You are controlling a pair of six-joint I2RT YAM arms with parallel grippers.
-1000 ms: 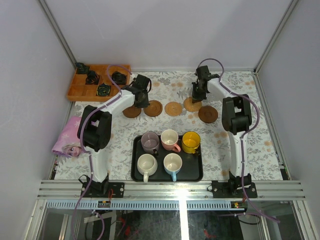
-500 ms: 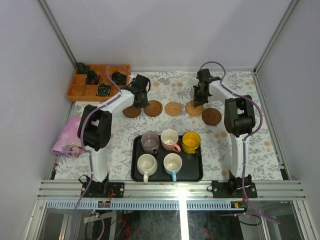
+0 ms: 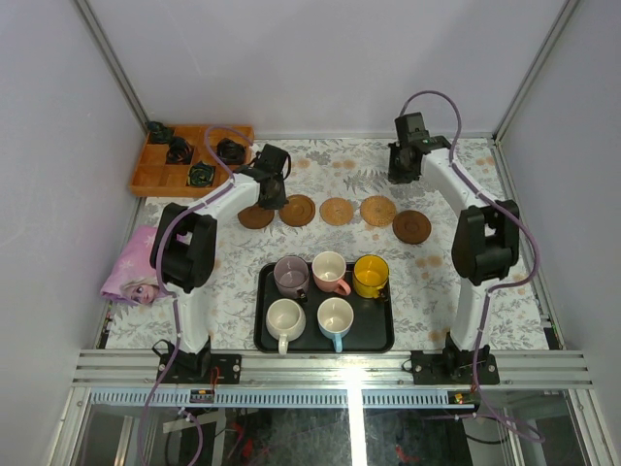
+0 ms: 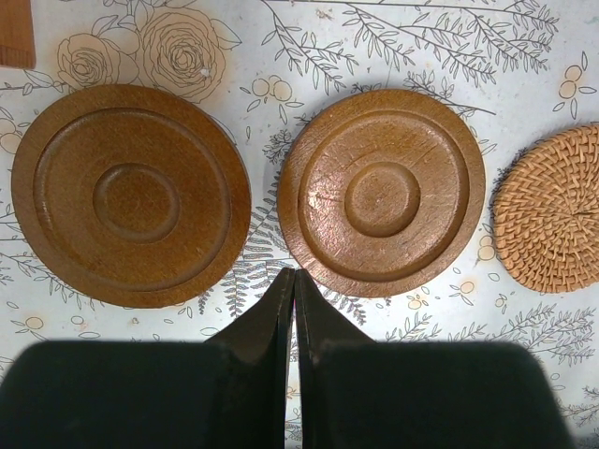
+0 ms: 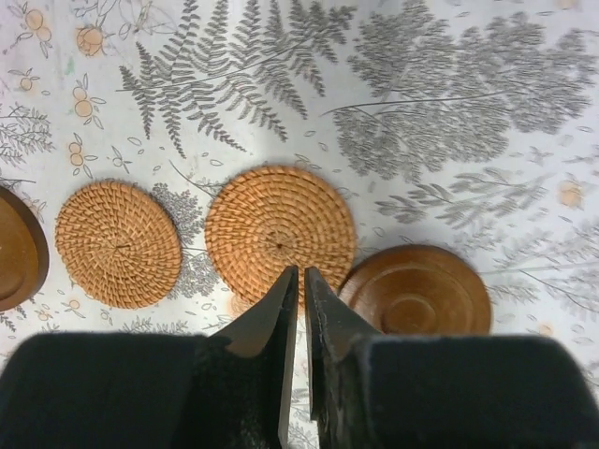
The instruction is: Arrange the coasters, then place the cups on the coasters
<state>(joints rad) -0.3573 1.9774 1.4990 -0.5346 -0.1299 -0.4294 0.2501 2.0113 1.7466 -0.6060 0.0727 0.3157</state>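
Observation:
Both wooden coasters would stay where they lie if I lifted my left gripper now, because its closed fingers point between the two coasters.
Five round coasters lie in a row across the table: a wooden one (image 3: 256,216), a second wooden one (image 3: 298,210), two woven ones (image 3: 337,211) (image 3: 377,210) and a third wooden one (image 3: 411,226). The five cups stand on the black tray (image 3: 263,335): mauve (image 3: 290,276), pink (image 3: 330,271), yellow (image 3: 371,276), cream (image 3: 284,320), light blue (image 3: 336,318). My left gripper (image 4: 295,273) is shut and empty, its tips over the gap between two wooden coasters (image 4: 131,195) (image 4: 382,192). My right gripper (image 5: 300,271) hangs above a woven coaster (image 5: 279,229), jaws parted by a narrow slit and holding nothing.
A compartmented wooden box (image 3: 189,160) with small dark objects sits at the back left. A pink cloth bundle (image 3: 131,267) lies at the left edge. White walls and metal frame posts close in the table on three sides.
My right arm has risen and drawn back from the row, leaving the woven coaster lying flat, and its jaws have parted slightly. The left arm has not moved.

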